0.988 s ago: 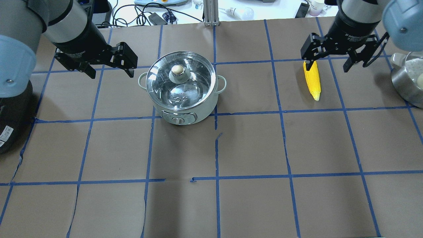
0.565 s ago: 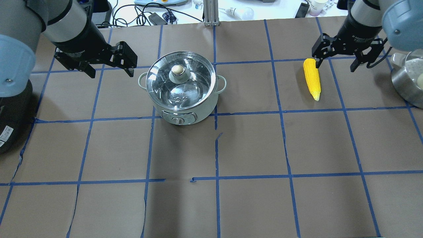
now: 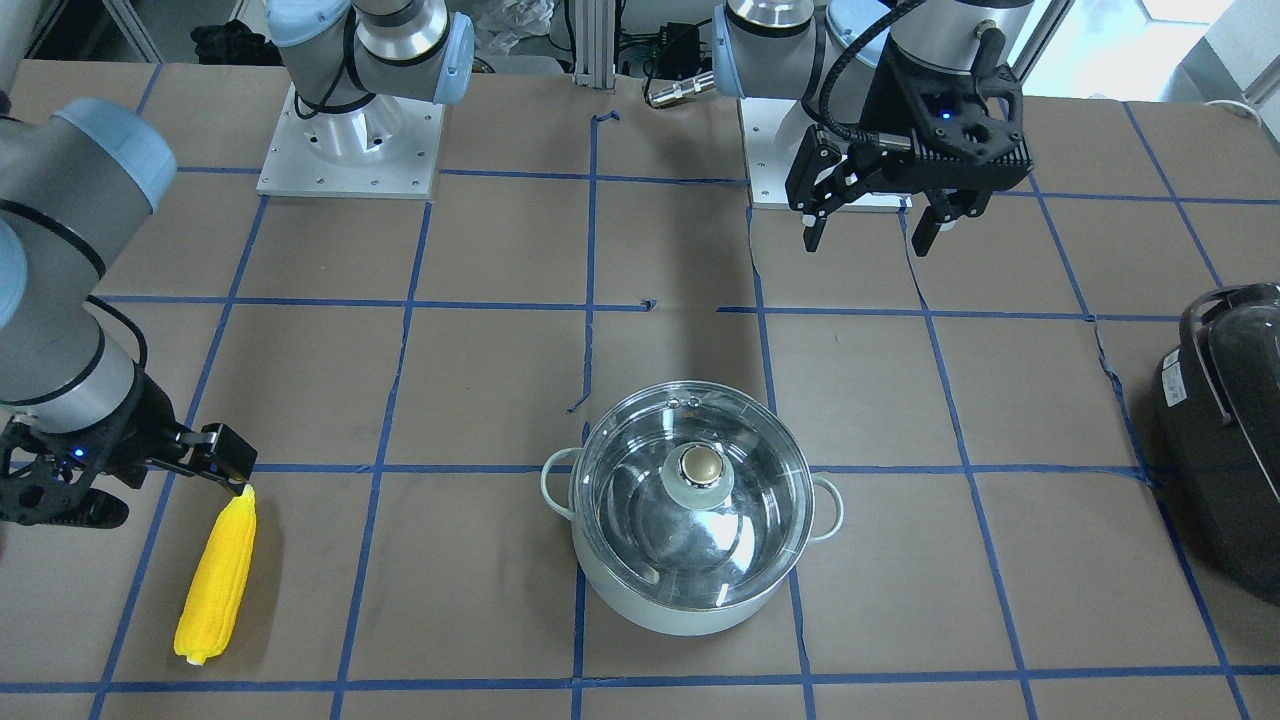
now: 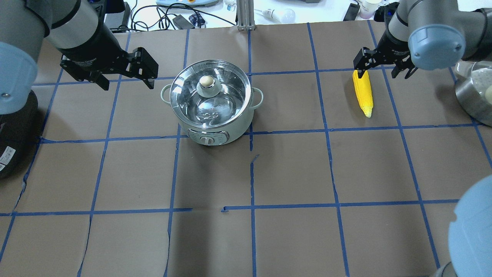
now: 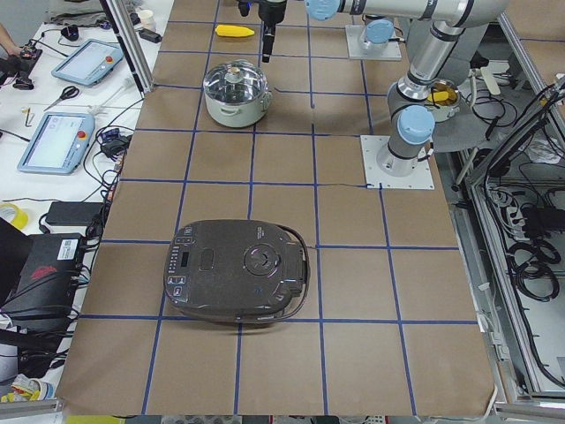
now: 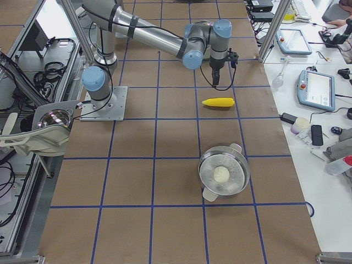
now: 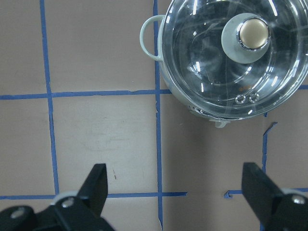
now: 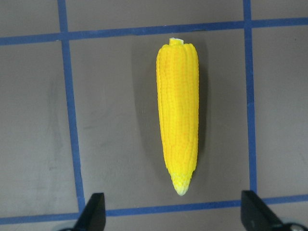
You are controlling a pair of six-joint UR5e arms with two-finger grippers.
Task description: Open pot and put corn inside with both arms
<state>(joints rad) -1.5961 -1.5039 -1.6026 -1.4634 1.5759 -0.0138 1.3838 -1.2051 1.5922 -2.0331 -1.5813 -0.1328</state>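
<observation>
My left gripper grabs the glass lid by its beige knob (image 3: 702,463) next, to open the pot (image 3: 672,612) for the corn.
The pot (image 4: 209,132) stands on the table with its glass lid on; the lid's beige knob (image 4: 206,81) is on top. The pot also shows in the front view (image 3: 680,615) and the left wrist view (image 7: 231,103). My left gripper (image 4: 128,84) is open and empty in the air to the pot's left, well apart from it (image 7: 174,175). The yellow corn (image 4: 363,92) lies flat on the table at the right (image 3: 217,575). My right gripper (image 4: 382,73) is open and empty over the corn's thick end, not touching it; the right wrist view shows the corn (image 8: 178,110) whole.
A large black appliance (image 3: 1225,440) sits at the table's end on my left (image 5: 238,269). A steel bowl (image 4: 474,92) stands at the right edge, beside my right arm. Cables and devices lie on the white bench beyond the far edge.
My right arm has swung and its gripper has dropped lower, now sitting over the corn's thick end. My left gripper has barely shifted. Pot, lid and corn have not moved.
</observation>
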